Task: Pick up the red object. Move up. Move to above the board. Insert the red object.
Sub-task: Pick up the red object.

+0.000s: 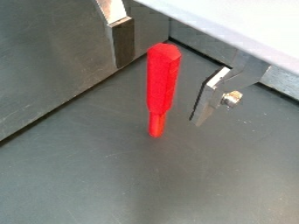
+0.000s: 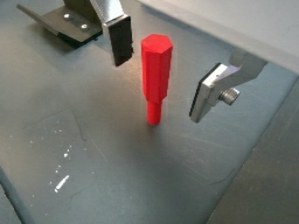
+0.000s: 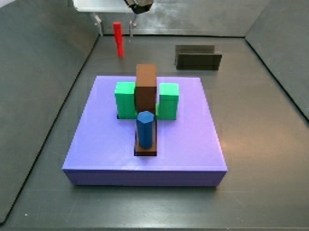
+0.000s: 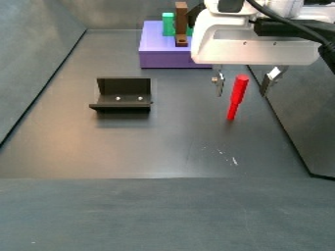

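Observation:
The gripper grabs the red peg by its thicker upper part (image 3: 118,28) next, which leaves the red peg's slimmer tip free to enter the board (image 3: 182,135).
The red object (image 1: 162,83) is a thin red peg standing upright on the dark floor, its slimmer tip down. It shows in both wrist views (image 2: 156,74) and both side views (image 3: 118,39) (image 4: 237,100). My gripper (image 1: 162,87) (image 2: 159,89) is open and straddles the peg, with one finger (image 1: 122,39) and the other finger (image 2: 211,92) each a gap away from it. In the side views the gripper (image 3: 117,27) (image 4: 246,83) hangs low over the peg. The lavender board (image 3: 182,135) (image 4: 157,54) lies apart from the peg.
On the board stand a blue cylinder (image 3: 145,129), a brown block (image 3: 146,86) and green blocks (image 3: 126,99). The dark fixture (image 4: 121,94) (image 3: 200,59) (image 2: 70,22) stands on the floor beside the peg. Grey walls (image 4: 308,118) enclose the floor close to the gripper.

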Available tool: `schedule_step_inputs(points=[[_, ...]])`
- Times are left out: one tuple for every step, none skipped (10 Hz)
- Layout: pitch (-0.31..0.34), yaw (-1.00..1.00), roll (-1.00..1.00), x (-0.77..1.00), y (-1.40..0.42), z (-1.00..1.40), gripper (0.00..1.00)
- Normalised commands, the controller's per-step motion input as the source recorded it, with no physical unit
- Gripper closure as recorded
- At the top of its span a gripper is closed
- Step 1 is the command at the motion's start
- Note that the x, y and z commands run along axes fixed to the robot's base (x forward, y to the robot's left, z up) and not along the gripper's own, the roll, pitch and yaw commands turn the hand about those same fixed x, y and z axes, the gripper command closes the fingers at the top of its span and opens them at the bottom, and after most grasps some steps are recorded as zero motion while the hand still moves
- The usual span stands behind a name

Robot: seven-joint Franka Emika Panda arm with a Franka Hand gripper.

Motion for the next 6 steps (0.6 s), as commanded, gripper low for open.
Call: schedule_step_inputs(points=[[0.000,0.00,0.00,0.00,0.00,0.00,1.00],[0.000,0.00,0.00,0.00,0.00,0.00,1.00],[0.000,0.00,0.00,0.00,0.00,0.00,1.00],[0.000,0.00,0.00,0.00,0.00,0.00,1.00],[0.000,0.00,0.00,0.00,0.00,0.00,1.00],[0.000,0.00,0.00,0.00,0.00,0.00,1.00]])
